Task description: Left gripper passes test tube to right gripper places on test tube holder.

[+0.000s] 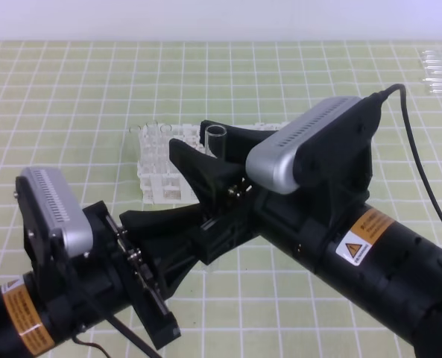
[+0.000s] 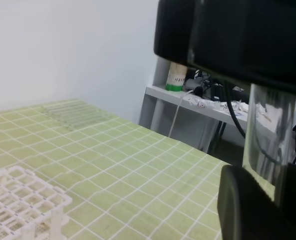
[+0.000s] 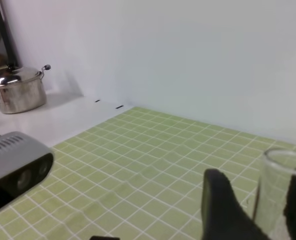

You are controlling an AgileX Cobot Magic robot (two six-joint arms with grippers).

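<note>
My right gripper grabs the test tube next, by its open-rimmed upper end [image 1: 215,142]. It will then put the test tube on the test tube holder [image 1: 155,175].
The test tube [image 1: 215,139] is a clear glass tube standing upright above the mat, open rim up. My left gripper [image 1: 202,233] reaches in from the lower left and is shut on the tube's lower part. In the left wrist view the test tube [image 2: 267,137] rises from a black jaw at the bottom right. My right gripper [image 1: 194,136] comes from the lower right, and its jaws stand open on either side of the tube's upper end. In the right wrist view the test tube [image 3: 280,185] sits between two black fingers [image 3: 222,210]. The white test tube holder [image 1: 155,175] stands behind both grippers.
Spare clear tubes [image 1: 438,71] lie at the mat's far right edge. The test tube holder [image 2: 18,200] shows low and left in the left wrist view. A steel pot [image 3: 19,92] sits on a white counter, and a cluttered grey desk [image 2: 207,102] stands beyond the mat.
</note>
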